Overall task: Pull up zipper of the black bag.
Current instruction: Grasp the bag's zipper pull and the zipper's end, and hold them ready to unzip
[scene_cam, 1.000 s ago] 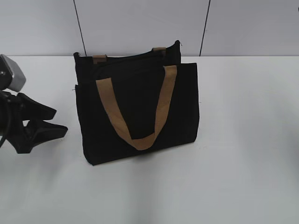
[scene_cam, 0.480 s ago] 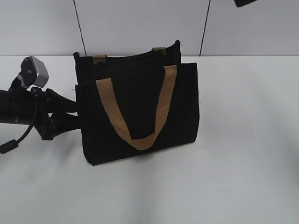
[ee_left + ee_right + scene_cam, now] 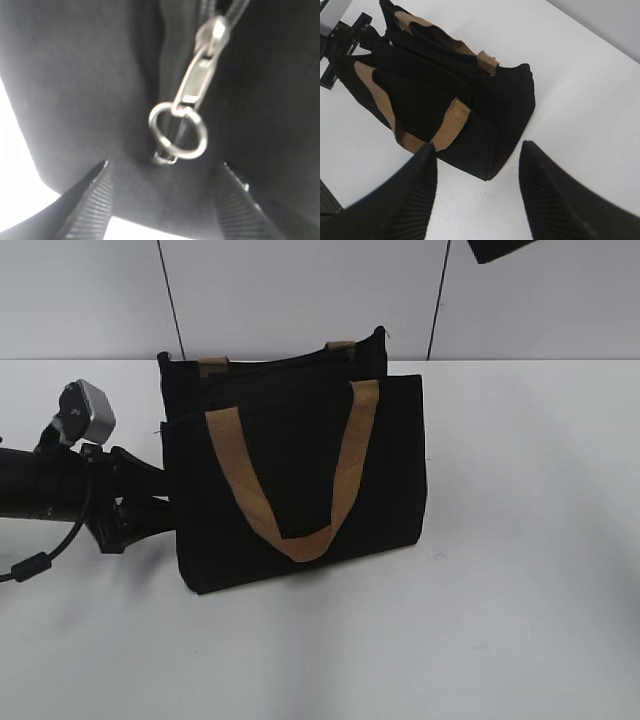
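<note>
My left gripper is to hold the bag [image 3: 300, 480] steady for zipping, so next it should grab the black bag by its fabric end [image 3: 172, 502] beside the zipper.
The black bag [image 3: 300, 480] stands upright on the white table with a tan handle [image 3: 345, 460] hanging down its front. It also shows in the right wrist view [image 3: 485, 110]. My left gripper [image 3: 150, 495] is at the bag's left end, open. In the left wrist view its two fingers [image 3: 165, 167] stand apart on either side of the bag's end. The zipper's silvery ring pull [image 3: 177, 131] hangs just ahead of them, held by neither finger. My right gripper [image 3: 477, 150] is open and empty, high above the bag's right end.
White table [image 3: 520, 570] all round the bag, grey panelled wall [image 3: 300, 290] behind. A dark part of my right arm [image 3: 500, 248] shows at the top edge. The left arm and its cable [image 3: 40, 550] lie on the left.
My left gripper has moved right, up to the bag's left end. A part of my right arm has come into view at the top right. The bag has not moved.
</note>
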Controlling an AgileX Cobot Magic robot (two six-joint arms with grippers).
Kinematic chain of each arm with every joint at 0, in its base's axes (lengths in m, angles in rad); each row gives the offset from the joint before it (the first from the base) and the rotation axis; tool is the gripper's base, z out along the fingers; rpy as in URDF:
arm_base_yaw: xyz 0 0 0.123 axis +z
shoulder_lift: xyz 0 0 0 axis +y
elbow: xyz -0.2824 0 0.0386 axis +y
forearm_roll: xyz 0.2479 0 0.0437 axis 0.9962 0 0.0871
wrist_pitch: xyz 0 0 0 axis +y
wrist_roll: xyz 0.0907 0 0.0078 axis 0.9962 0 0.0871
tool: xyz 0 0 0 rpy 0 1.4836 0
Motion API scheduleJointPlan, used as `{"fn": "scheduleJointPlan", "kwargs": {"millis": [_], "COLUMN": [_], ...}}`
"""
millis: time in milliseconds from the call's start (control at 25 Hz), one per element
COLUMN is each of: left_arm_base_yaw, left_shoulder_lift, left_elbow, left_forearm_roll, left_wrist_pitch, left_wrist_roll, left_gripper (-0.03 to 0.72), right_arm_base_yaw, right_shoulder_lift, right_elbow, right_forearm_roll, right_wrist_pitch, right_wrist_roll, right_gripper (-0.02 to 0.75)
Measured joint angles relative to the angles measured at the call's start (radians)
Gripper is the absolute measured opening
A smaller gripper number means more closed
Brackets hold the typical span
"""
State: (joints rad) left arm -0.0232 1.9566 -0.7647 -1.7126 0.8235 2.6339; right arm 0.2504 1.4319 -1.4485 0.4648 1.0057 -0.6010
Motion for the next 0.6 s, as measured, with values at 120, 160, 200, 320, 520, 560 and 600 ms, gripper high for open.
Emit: {"fn": "scheduleJointPlan", "kwargs": {"millis": [120,160,200,320,520,560,600], "left_arm_base_yaw": [0.000,0.000,0.000,-0.003,-0.041,-0.049,-0.055], "left_shoulder_lift": [0.007,0.007,0.007,0.011,0.024,0.024,0.024], "left_elbow": [0.000,0.000,0.000,-0.001,-0.003,-0.004,-0.006], "left_forearm_roll": [-0.014,-0.016,-0.018,-0.021,-0.030,-0.030,-0.030], "left_wrist_pitch": [0.014,0.016,0.020,0.022,0.015,0.014,0.014], "left_wrist_roll": [0.038,0.044,0.048,0.051,0.109,0.114,0.121], "left_gripper": [0.473,0.473,0.472,0.472,0.470,0.470,0.470], "right_arm_base_yaw": [0.000,0.000,0.000,0.000,0.000,0.000,0.000], "right_shoulder_lift": [0.005,0.008,0.013,0.025,0.028,0.028,0.028], "right_elbow": [0.000,-0.001,-0.001,-0.001,-0.001,-0.001,-0.001], "right_forearm_roll": [0.005,0.006,0.007,0.020,0.032,0.032,0.033], "right_wrist_pitch": [-0.009,-0.013,-0.014,-0.016,-0.019,-0.019,-0.019], "right_wrist_roll": [0.000,0.000,0.000,0.000,0.000,0.000,0.000], "right_gripper": [0.412,0.412,0.412,0.412,0.412,0.412,0.412]}}
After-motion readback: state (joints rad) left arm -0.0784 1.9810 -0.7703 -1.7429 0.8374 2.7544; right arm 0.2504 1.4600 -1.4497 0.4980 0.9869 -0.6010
